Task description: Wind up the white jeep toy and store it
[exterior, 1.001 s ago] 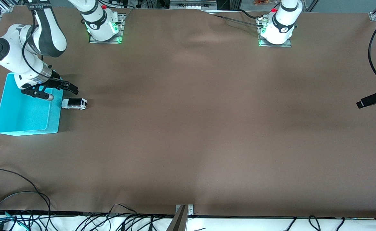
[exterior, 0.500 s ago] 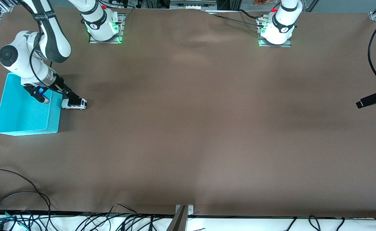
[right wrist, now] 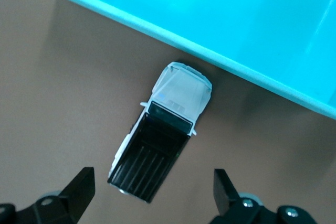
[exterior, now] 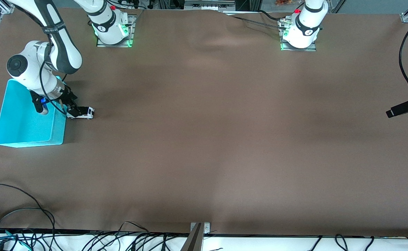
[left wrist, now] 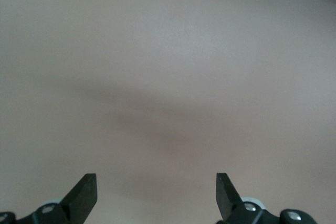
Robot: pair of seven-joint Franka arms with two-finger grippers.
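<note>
The right gripper's fingers are still short of the jeep's black roof (right wrist: 148, 156), so the gripper needs to lower about 4 cm before it closes on the jeep.
The white jeep toy (exterior: 84, 112) with its black roof stands on the brown table right beside the turquoise bin (exterior: 59, 129), at the right arm's end. My right gripper (exterior: 71, 108) is open and low over the jeep's end farthest from the bin. In the right wrist view the jeep (right wrist: 163, 129) lies just ahead of my open right gripper (right wrist: 152, 191), its white nose toward the bin wall (right wrist: 247, 72). My left gripper (exterior: 392, 112) waits open over bare table at the left arm's end, and its wrist view shows my left gripper (left wrist: 155, 196) with only table under it.
The brown table cloth (exterior: 204, 139) stretches between the two arms. Both arm bases (exterior: 112, 31) stand along the table edge farthest from the front camera. Black cables (exterior: 15, 216) lie along the edge nearest to it.
My right gripper has swung from over the bin's edge down toward the jeep and now sits low over its end away from the bin. The jeep and the left arm have not moved.
</note>
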